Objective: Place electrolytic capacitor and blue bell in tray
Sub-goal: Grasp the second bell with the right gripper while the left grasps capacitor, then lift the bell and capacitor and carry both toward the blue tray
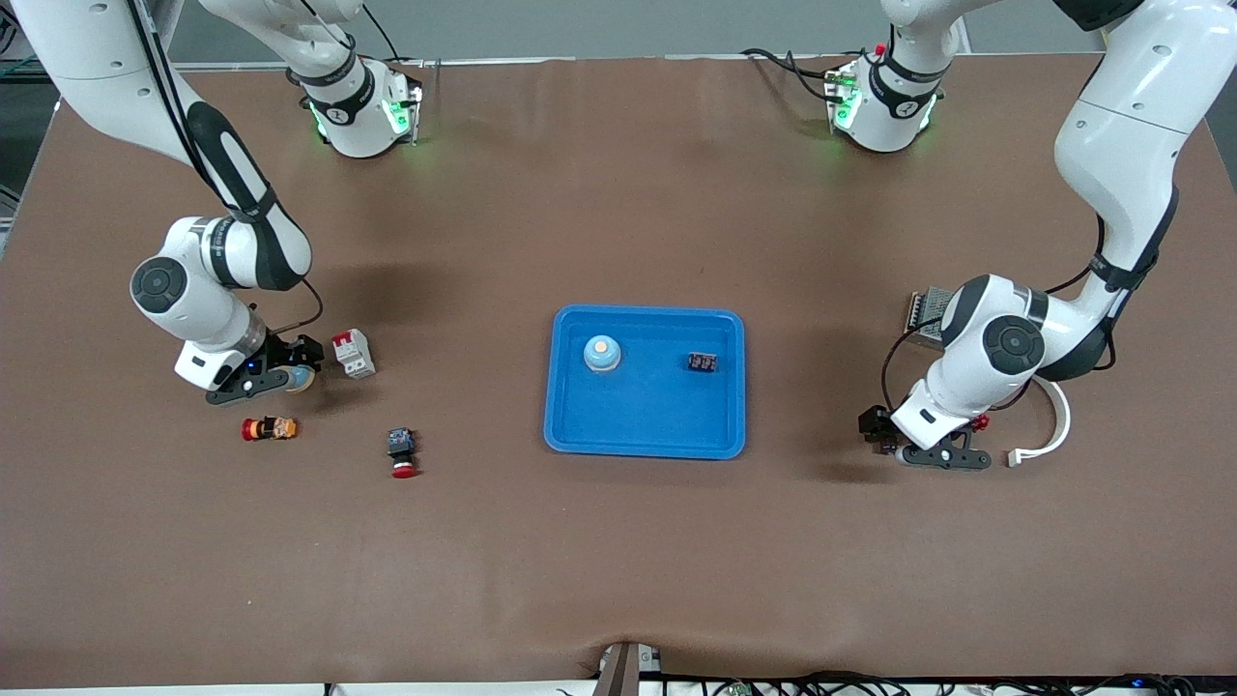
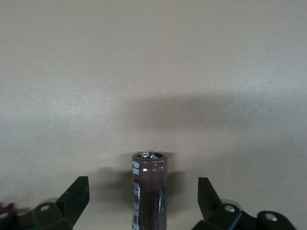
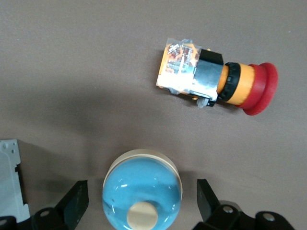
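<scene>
My right gripper's fingers stand on either side of the blue bell's dome [image 3: 144, 179], past its cream button [image 3: 142, 216], so it is time to close, which would catch the bell.
A dark brown electrolytic capacitor [image 2: 149, 187] lies on its side on the brown mat at the left arm's end of the table. My left gripper [image 2: 143, 194] [image 1: 906, 442] is low around it, open, with both fingers clear of its sides. A blue bell [image 3: 142, 189] [image 1: 302, 379] with a cream button sits on the mat at the right arm's end. My right gripper [image 3: 142, 196] [image 1: 288, 373] is open around it, with gaps on both sides. The blue tray [image 1: 646, 435] lies mid-table and holds another blue bell [image 1: 601, 354] and a small dark part [image 1: 703, 362].
Beside the right gripper stands a white-and-red breaker [image 1: 353, 353]. An orange push button with a red head [image 1: 270, 428] [image 3: 216, 84] and a black one [image 1: 402, 454] lie nearer the front camera. Near the left arm are a white curved handle [image 1: 1053, 425] and a metal box [image 1: 923, 314].
</scene>
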Robot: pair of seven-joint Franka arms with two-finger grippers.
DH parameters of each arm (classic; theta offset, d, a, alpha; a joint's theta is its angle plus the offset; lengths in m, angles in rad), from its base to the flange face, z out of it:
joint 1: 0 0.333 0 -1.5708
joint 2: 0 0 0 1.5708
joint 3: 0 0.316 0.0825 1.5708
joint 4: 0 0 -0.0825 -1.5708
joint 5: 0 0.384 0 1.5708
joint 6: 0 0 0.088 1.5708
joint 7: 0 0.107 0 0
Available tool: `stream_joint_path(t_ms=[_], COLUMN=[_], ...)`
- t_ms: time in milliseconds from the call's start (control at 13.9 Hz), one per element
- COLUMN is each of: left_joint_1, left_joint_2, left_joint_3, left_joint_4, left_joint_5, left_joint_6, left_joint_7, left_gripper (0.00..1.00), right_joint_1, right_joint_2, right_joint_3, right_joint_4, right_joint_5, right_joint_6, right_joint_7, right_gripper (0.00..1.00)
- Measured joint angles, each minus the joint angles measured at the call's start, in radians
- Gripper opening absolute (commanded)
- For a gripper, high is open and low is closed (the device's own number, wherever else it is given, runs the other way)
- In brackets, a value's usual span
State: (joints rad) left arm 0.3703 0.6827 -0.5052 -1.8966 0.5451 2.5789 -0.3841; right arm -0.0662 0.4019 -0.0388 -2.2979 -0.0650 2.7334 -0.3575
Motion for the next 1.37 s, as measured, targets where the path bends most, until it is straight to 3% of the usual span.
stream_joint_path(t_ms=[72, 144, 504, 720, 863, 1151, 1367], left_joint_1=[-0.001, -0.003, -0.05, -0.049, -0.046, 0.012, 0.072], left_joint_2=[0.001, 0.001, 0.001, 0.001, 0.001, -0.032, -0.12], left_joint_3=[0.0, 0.0, -0.001, 0.0, 0.001, 0.001, -0.019], left_joint_4=[0.0, 0.0, 0.003, 0.005, 0.006, 0.031, 0.088], left_joint_5=[0.0, 0.0, 0.002, 0.003, 0.004, 0.004, -0.124], left_joint_6=[0.0, 0.0, -0.045, -0.05, -0.05, -0.088, -0.238], left_joint_7=[-0.013, -0.04, -0.152, -0.155, -0.169, -0.259, -0.264], left_gripper=[0.1, 0.0, 0.0, 0.0, 0.0, 0.0, 0.0], right_joint_1=[0.0, 0.0, -0.001, -0.003, -0.004, -0.004, -0.004], right_joint_2=[0.0, 0.0, 0.002, 0.002, 0.003, 0.003, 0.002], right_joint_3=[0.0, 0.0, 0.0, -0.001, -0.001, -0.001, -0.001], right_joint_4=[0.0, 0.0, 0.0, 0.0, 0.0, 0.0, 0.0], right_joint_5=[0.0, 0.0, 0.0, 0.0, 0.0, 0.0, 0.0], right_joint_6=[0.0, 0.0, 0.0, 0.0, 0.0, 0.0, 0.0], right_joint_7=[0.0, 0.0, 0.0, 0.0, 0.0, 0.0, 0.0], right_gripper=[1.0, 1.0, 1.0, 0.83, 0.81, 0.66, 0.58])
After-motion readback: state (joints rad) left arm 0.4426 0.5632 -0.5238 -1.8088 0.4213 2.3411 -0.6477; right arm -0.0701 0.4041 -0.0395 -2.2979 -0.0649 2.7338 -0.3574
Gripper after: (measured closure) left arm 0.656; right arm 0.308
